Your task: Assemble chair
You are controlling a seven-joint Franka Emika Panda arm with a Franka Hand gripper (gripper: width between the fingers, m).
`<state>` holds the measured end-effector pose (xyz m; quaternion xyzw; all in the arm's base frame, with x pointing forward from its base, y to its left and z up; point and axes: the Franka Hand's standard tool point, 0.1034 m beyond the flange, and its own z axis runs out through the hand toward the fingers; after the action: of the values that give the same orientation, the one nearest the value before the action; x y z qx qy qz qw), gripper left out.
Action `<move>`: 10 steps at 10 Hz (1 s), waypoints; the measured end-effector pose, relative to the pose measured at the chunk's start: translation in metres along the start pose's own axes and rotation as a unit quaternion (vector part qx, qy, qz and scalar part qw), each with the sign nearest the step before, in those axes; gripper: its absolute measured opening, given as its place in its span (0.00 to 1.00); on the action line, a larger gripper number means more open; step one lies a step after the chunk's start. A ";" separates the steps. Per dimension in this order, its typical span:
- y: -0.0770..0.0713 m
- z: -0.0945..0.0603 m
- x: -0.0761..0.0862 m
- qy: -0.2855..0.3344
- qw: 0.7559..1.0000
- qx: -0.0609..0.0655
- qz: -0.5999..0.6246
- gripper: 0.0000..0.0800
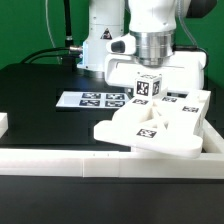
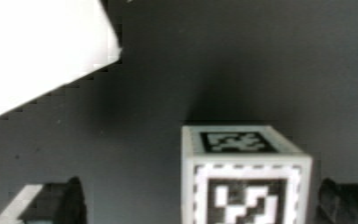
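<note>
I need to close my gripper on the upright tagged post, since my fingers are on either side of the post in the wrist view.
Several white chair parts lie together at the exterior view's right: a flat slab [image 1: 150,135] in front, more tagged pieces [image 1: 192,104] behind it. A square-ended white post [image 1: 147,93] with black-and-white tags stands upright over that group. My gripper [image 1: 148,78] hangs straight down behind that post, over another tagged one. In the wrist view the post [image 2: 247,165] rises between my two dark fingers [image 2: 48,203], nearer the right-hand one, with a gap on each side. The gripper [image 2: 197,202] is open and touches nothing. A corner of a white slab [image 2: 34,60] shows farther off on the black table.
The marker board [image 1: 92,98] lies flat on the black table, at the exterior view's left of the parts. A long low white border wall [image 1: 90,160] runs along the table's front edge. A short white block [image 1: 3,123] sits at the left edge.
</note>
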<state>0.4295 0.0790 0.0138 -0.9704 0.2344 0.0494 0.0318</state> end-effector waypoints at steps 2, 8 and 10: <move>-0.002 0.004 -0.003 -0.003 1.000 -0.003 -0.003 0.81; -0.008 0.006 -0.005 -0.006 1.000 -0.003 -0.023 0.35; -0.011 -0.010 -0.008 -0.020 0.999 -0.002 -0.047 0.35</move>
<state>0.4282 0.0916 0.0251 -0.9792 0.1876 0.0679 0.0367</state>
